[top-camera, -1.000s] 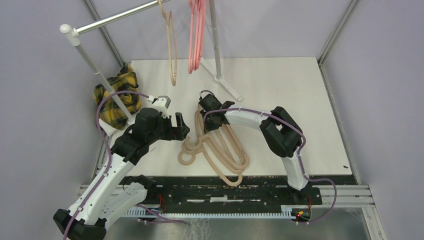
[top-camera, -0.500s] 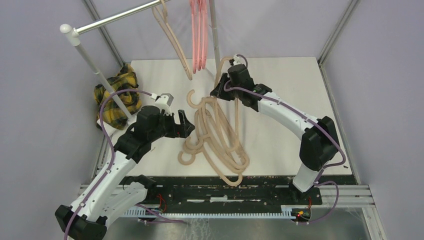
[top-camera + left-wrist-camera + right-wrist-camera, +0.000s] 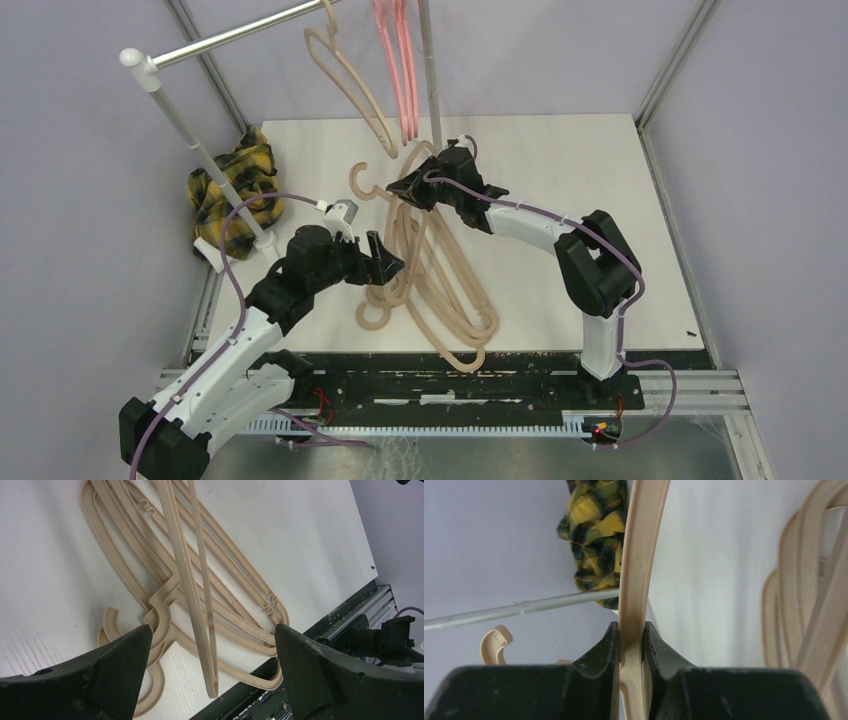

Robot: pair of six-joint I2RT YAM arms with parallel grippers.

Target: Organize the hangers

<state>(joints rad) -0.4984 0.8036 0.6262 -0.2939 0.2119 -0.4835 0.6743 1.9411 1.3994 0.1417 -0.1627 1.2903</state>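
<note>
Next, my left gripper grabs the hanger by its lower end, leaving the hanger's hook free, to hang the raised beige hanger on the bar (image 3: 240,35).
Several beige hangers (image 3: 445,300) lie piled on the white table (image 3: 560,170). My right gripper (image 3: 427,190) is shut on one beige hanger (image 3: 638,570) and holds it raised above the pile, its hook (image 3: 358,180) pointing left. My left gripper (image 3: 392,262) is open and empty just left of the pile. In the left wrist view the held hanger's lower end (image 3: 197,610) hangs between its fingers (image 3: 117,665), over the pile (image 3: 145,565). One beige hanger (image 3: 350,85) and a few pink hangers (image 3: 405,70) hang on the rail (image 3: 240,35).
A yellow-black plaid cloth (image 3: 235,185) lies at the rack's left post (image 3: 195,145), and shows in the right wrist view (image 3: 596,535). The rack's right post (image 3: 432,90) and foot (image 3: 460,175) stand just behind my right gripper. Black base rail (image 3: 450,385) along the near edge.
My right gripper lifted a beige hanger off the pile toward the back, then came left and lower with it. The beige hanger on the rail swung. My left gripper edged right.
</note>
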